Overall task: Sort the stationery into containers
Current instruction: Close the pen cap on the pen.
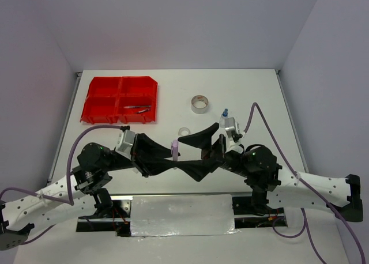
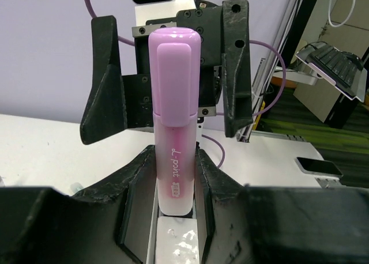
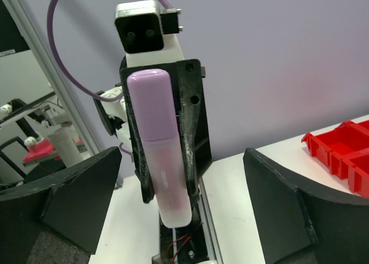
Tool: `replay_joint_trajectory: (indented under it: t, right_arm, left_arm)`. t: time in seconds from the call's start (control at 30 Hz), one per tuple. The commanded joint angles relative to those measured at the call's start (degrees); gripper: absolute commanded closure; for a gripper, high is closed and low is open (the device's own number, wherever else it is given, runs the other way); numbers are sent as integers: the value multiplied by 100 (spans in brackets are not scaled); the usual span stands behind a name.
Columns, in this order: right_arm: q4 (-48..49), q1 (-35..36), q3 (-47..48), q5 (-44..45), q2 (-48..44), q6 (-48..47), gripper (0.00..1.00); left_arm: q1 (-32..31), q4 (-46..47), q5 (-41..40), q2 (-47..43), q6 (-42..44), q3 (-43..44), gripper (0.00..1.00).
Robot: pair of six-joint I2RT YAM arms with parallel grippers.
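Note:
Next, my right gripper grips the pink marker by its purple cap (image 1: 174,143) (image 3: 153,105), leaving its pale body free for my left gripper to let go of and then take again.
A pink marker (image 1: 174,149) stands upright in mid-air above the table's front middle, my left gripper (image 1: 171,155) shut on its pale lower barrel (image 2: 176,177). My right gripper (image 1: 184,154) faces it from the right, open wide, one finger on either side of the marker and neither touching it. In the right wrist view the marker (image 3: 158,154) sits clamped in the left arm's black fingers (image 3: 195,131), between my own spread fingers (image 3: 69,198). The red organiser tray (image 1: 118,93) lies at the back left with dark pens (image 1: 137,108) in its near right compartment.
A grey tape roll (image 1: 200,104) lies on the table behind the grippers. A clear tape ring (image 1: 184,131) sits just behind the marker. A blue-capped bottle (image 1: 225,112) stands next to the right wrist. A corner of the tray (image 3: 340,154) shows at the right wrist view's right edge.

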Motion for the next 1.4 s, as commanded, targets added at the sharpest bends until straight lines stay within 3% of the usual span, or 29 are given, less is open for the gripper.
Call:
replay_joint_trajectory:
  t: [0.0, 0.3, 0.67, 0.87, 1.07, 1.17, 1.2, 1.23, 1.3, 1.37]
  right_arm:
    - [-191, 48, 58, 213, -176, -121, 4]
    - [-1343, 48, 865, 283, -413, -560, 0]
    - [-2011, 48, 1772, -51, 175, -825, 4]
    - [-1985, 48, 1710, -165, 281, -816, 15]
    - [-1985, 48, 1561, -280, 281, -781, 35]
    - [-1915, 48, 1447, -297, 220, -772, 54]
    - [-1915, 57, 1412, -245, 211, -772, 81]
    - [-1906, 57, 1394, -218, 202, -737, 86]
    - [-1932, 39, 1368, -218, 211, -737, 77]
    - [-1871, 57, 1324, -235, 237, -728, 76]
  left_arm:
    - [-14, 247, 160, -71, 256, 102, 100]
    - [-14, 237, 651, 157, 195, 128, 100]
    - [-14, 18, 898, 360, 238, 251, 100]
    - [-14, -105, 863, 351, 282, 295, 100]
    - [-14, -219, 740, 316, 291, 339, 100]
    - [-14, -211, 705, 289, 282, 348, 100]
    - [-14, -211, 687, 281, 274, 357, 100]
    - [-14, -220, 679, 281, 274, 374, 100]
    - [-14, -202, 670, 298, 247, 392, 100]
    - [-14, -176, 652, 298, 221, 427, 100]
